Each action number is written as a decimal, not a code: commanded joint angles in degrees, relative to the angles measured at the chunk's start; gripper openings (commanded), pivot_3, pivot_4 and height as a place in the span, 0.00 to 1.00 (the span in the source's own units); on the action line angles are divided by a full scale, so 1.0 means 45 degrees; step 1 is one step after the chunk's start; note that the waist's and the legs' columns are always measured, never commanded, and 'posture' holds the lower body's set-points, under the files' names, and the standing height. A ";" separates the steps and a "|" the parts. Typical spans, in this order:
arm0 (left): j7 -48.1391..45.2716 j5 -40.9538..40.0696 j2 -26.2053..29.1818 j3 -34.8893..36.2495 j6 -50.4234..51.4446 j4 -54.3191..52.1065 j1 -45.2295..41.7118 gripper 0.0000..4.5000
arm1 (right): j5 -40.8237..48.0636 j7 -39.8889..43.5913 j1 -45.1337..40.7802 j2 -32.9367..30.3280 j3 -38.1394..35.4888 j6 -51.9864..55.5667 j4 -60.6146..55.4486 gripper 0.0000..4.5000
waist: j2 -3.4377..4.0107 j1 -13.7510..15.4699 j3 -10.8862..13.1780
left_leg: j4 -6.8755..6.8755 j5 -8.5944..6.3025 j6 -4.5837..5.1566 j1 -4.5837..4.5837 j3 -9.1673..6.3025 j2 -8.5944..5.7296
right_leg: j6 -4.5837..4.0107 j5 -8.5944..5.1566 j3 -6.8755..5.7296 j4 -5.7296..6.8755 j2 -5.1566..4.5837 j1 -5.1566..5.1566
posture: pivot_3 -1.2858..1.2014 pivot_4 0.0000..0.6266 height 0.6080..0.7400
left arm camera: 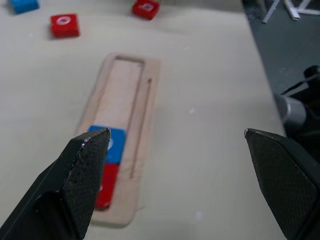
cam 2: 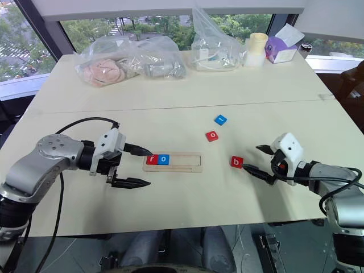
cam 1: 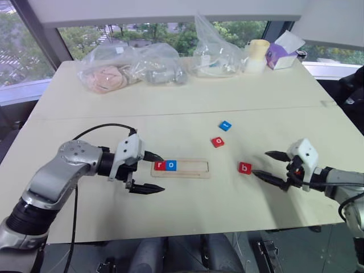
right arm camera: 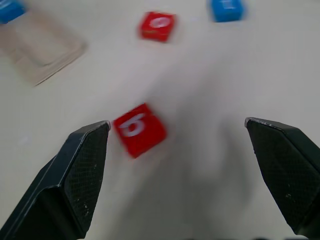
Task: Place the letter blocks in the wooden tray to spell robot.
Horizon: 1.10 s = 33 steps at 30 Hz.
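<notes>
My right gripper's fingers are still above the red "b" block, so it is too early to close; my right gripper lowers first, then closes on the block.
The wooden tray [cam 1: 181, 168] lies mid-table with a red "r" block [cam 1: 160, 165] and a blue "o" block [cam 1: 170, 165] at its left end. A red "b" block [cam 1: 244, 168] lies loose on the table to the tray's right. Farther back lie a red "o" block [cam 1: 218, 141] and a blue block [cam 1: 224, 125]. My left gripper [cam 1: 153, 172] is open just left of the tray, its upper finger close by the "r" block. Open too, my right gripper [cam 1: 260, 165] sits right of the "b" block with nothing between its fingers.
Clear plastic bags [cam 1: 133, 68] with soft items, a pale cup [cam 1: 257, 56] and a purple tissue box [cam 1: 282, 54] line the far edge of the table [cam 1: 187, 102]. A black cable [cam 1: 96, 129] loops over my left arm.
</notes>
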 commanded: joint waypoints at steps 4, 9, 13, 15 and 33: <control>0.0829 -0.0376 0.0014 0.0589 0.0619 -0.0698 -0.0022 1.00 | -0.0679 0.0600 -0.0869 -0.0316 0.1192 -0.2164 0.1681 0.99 | -0.0005 0.0033 0.0003 | 0.0006 0.0000 -0.0001 -0.0007 0.0006 -0.0003 | -0.0012 0.0009 0.0001 -0.0007 -0.0006 0.0002 | 0.52 0.24 1.00; 0.0992 -0.0344 -0.0098 0.0470 0.0749 -0.0314 -0.0425 1.00 | -0.1342 0.0849 -0.1885 -0.0280 0.1967 -0.3757 0.3714 0.99 | -0.0007 0.0040 0.0004 | 0.0006 0.0000 -0.0001 -0.0007 0.0008 -0.0008 | -0.0014 0.0010 0.0001 -0.0006 -0.0006 0.0002 | 0.52 0.24 1.00; 0.1124 -0.0202 -0.0055 0.0560 0.0666 -0.0190 -0.0338 1.00 | -0.1582 0.1442 -0.2001 -0.0337 0.2509 -0.4696 0.4464 0.69 | -0.0007 0.0032 0.0004 | 0.0003 0.0000 -0.0001 -0.0006 0.0009 -0.0009 | -0.0013 0.0010 0.0001 -0.0006 -0.0005 0.0001 | 0.52 0.24 1.00; 0.1200 -0.0190 0.0012 0.0675 0.0660 -0.0189 -0.0244 1.00 | -0.1551 0.1468 -0.2067 -0.0327 0.2567 -0.4752 0.4481 0.46 | -0.0008 0.0021 0.0003 | 0.0004 0.0000 -0.0001 -0.0004 0.0007 -0.0009 | -0.0012 0.0011 0.0001 -0.0005 -0.0003 0.0004 | 0.52 0.24 1.00; 0.0592 0.0223 0.1673 0.1692 0.0177 0.1325 0.0602 1.00 | -0.1853 0.0101 -0.7019 0.2662 0.6871 0.0321 0.1640 0.25 | -0.0012 0.0066 0.0006 | -0.0008 0.0000 -0.0008 -0.0007 0.0004 0.0018 | -0.0037 0.0023 0.0008 0.0008 0.0006 -0.0031 | 0.52 0.24 1.00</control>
